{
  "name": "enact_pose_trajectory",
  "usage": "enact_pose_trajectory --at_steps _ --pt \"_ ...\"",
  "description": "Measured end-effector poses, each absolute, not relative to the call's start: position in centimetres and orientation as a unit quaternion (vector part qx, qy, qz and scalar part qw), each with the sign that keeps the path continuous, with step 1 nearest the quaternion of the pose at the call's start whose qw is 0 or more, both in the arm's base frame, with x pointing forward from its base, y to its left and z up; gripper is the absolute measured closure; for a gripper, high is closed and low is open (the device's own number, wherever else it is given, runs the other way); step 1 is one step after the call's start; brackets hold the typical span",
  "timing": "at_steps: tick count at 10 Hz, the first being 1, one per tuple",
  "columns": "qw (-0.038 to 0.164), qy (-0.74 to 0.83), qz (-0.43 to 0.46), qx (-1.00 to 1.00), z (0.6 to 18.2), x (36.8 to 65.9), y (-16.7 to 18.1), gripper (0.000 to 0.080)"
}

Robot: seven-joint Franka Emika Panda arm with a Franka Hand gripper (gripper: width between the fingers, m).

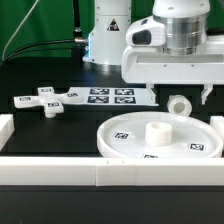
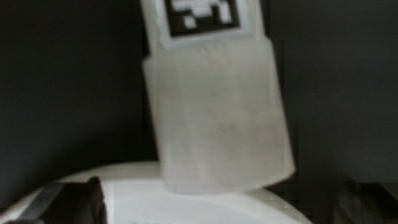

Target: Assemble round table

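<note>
In the wrist view my fingertips are still short of the thick cylinder's sides, so closing now would miss. My gripper should lower about 3 cm and move about 2 cm toward the cylinder's black-and-white marker next, before closing on it.
The large round disc [image 1: 125, 140] with its central hub [image 1: 158, 131] lies at the front right. The short thick cylinder [image 1: 178, 104] lies just behind the disc, its hollow end facing the exterior camera. My gripper [image 1: 177, 97] hangs over it, open, with a dark finger [image 1: 205, 95] standing off to the side. In the wrist view the cylinder [image 2: 214, 120] runs lengthwise between the spread fingers of my gripper [image 2: 210, 205], with a tag at its far end. A curved white surface [image 2: 160, 205] shows beyond its near end. The cross-shaped piece [image 1: 45, 101] lies at the exterior view's left.
The marker board [image 1: 110, 96] lies flat behind the parts, in the middle. Long white border rails run along the front [image 1: 90, 172] and the exterior view's left [image 1: 4, 128]. The robot's base [image 1: 108, 35] stands at the back.
</note>
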State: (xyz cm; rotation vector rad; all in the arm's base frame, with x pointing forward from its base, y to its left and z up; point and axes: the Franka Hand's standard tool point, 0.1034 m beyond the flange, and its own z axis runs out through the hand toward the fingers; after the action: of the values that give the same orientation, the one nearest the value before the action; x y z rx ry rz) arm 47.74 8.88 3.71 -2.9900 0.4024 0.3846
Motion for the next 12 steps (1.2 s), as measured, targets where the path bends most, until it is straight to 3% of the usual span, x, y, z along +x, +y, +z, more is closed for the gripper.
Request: enact_pose_trajectory --at_steps 4,7,12 --pt "0.055 0.116 0.243 -0.961 3.8 47.7 9.2 0.015" --pt "0.078 0.091 0.323 -0.939 3.6 47.6 9.2 0.015" --pt "0.082 0.07 0.467 -0.878 2.7 46.3 9.8 0.015"
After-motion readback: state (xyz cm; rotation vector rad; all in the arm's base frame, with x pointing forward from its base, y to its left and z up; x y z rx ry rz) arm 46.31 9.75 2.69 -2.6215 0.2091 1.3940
